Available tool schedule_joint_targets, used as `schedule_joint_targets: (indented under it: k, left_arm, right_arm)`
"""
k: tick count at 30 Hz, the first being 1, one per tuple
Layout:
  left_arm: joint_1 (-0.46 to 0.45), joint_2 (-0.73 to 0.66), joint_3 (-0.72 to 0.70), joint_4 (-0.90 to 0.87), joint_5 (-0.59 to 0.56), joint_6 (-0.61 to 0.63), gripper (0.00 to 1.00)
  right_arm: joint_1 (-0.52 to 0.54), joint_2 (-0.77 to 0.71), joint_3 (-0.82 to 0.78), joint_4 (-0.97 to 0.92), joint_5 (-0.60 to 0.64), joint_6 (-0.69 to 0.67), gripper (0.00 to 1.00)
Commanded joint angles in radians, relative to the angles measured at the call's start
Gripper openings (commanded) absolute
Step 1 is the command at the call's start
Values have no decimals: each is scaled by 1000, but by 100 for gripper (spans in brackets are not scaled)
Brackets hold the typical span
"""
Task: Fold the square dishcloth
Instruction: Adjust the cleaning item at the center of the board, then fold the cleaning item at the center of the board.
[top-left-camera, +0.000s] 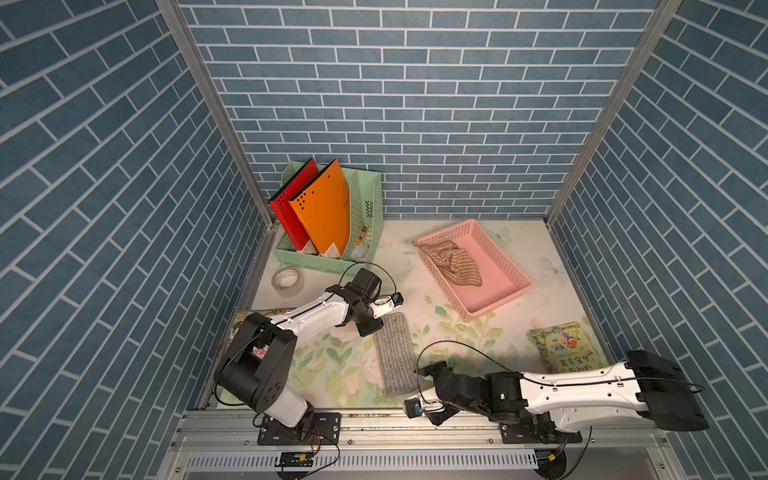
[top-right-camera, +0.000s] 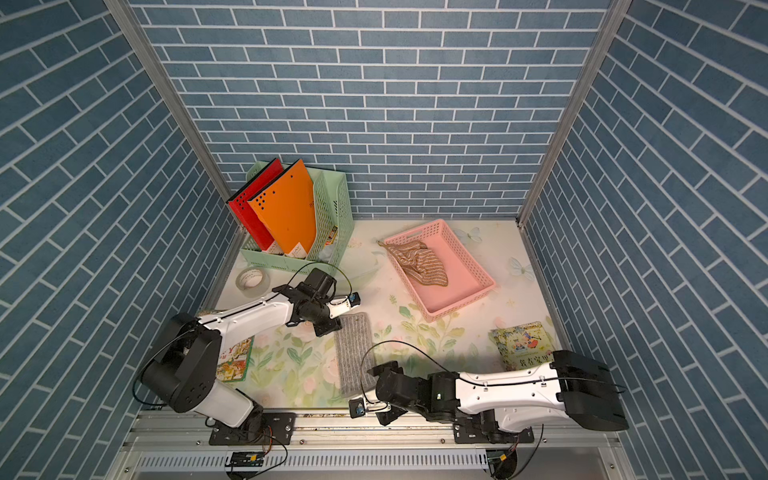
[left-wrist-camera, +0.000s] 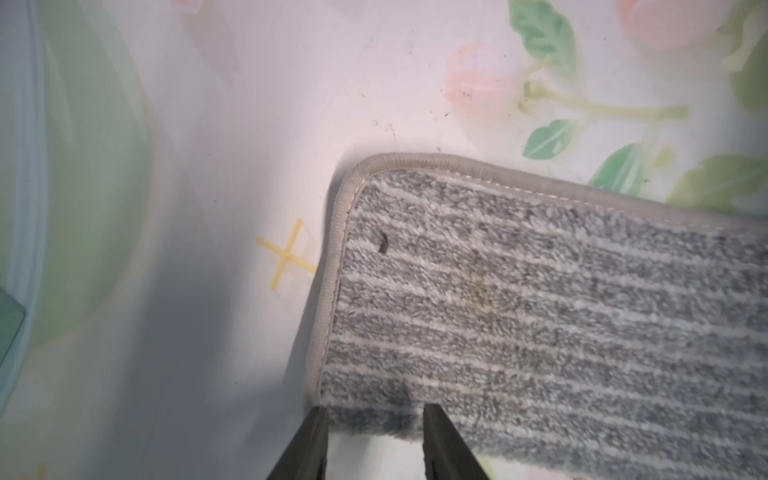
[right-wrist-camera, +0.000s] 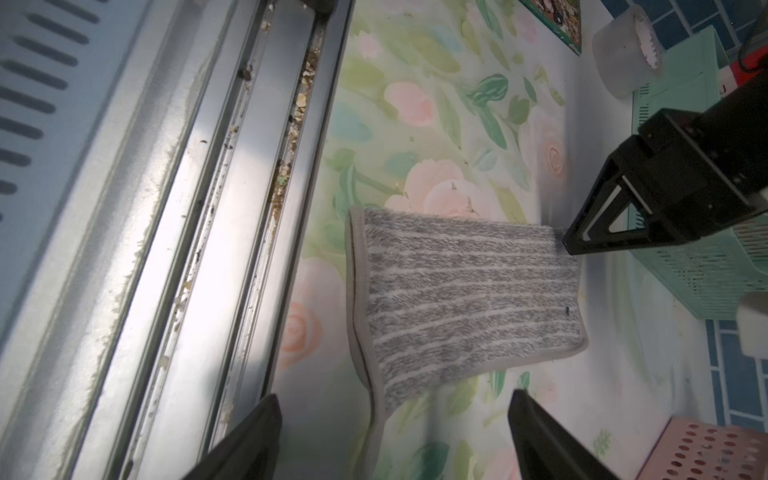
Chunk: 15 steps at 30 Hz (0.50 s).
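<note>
My right gripper should next grab the dishcloth's free near corner to fold its near end over its far end.
The grey striped dishcloth (top-left-camera: 395, 353) (top-right-camera: 355, 353) lies folded as a narrow strip in the middle of the floral table, running front to back. My left gripper (top-left-camera: 369, 327) (top-right-camera: 329, 326) is down at the strip's far left corner. In the left wrist view its jaws (left-wrist-camera: 374, 415) stand slightly apart at the cloth's (left-wrist-camera: 540, 311) fuzzy edge. My right gripper (top-left-camera: 424, 395) (top-right-camera: 376, 392) (right-wrist-camera: 395, 403) hovers wide open at the strip's near end. The near corner of the cloth (right-wrist-camera: 457, 299) lies free between its jaws.
A pink basket (top-left-camera: 513, 293) holding a brown striped cloth (top-left-camera: 453, 262) stands at the back right. A green file holder (top-left-camera: 328, 262) with red and orange folders is at the back left, a tape roll (top-left-camera: 286, 280) beside it. Picture books (top-left-camera: 565, 345) (top-right-camera: 232, 361) lie at both sides.
</note>
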Motion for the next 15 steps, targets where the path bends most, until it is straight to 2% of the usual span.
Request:
schedule_joint_targets:
  k: [1, 9, 13, 15]
  left_arm:
    - [-3, 6, 26, -10, -22, 0, 43]
    - [-4, -28, 56, -53, -49, 20, 43]
    - [-3, -37, 64, -64, -59, 21, 43]
    - [-3, -40, 71, -72, -57, 18, 43]
  right_arm:
    - [27, 48, -22, 80, 77, -157, 85]
    - [27, 140, -57, 194, 84, -232, 72]
    - [6, 164, -76, 233, 75, -228, 56]
    - [-11, 169, -81, 255, 62, -225, 52]
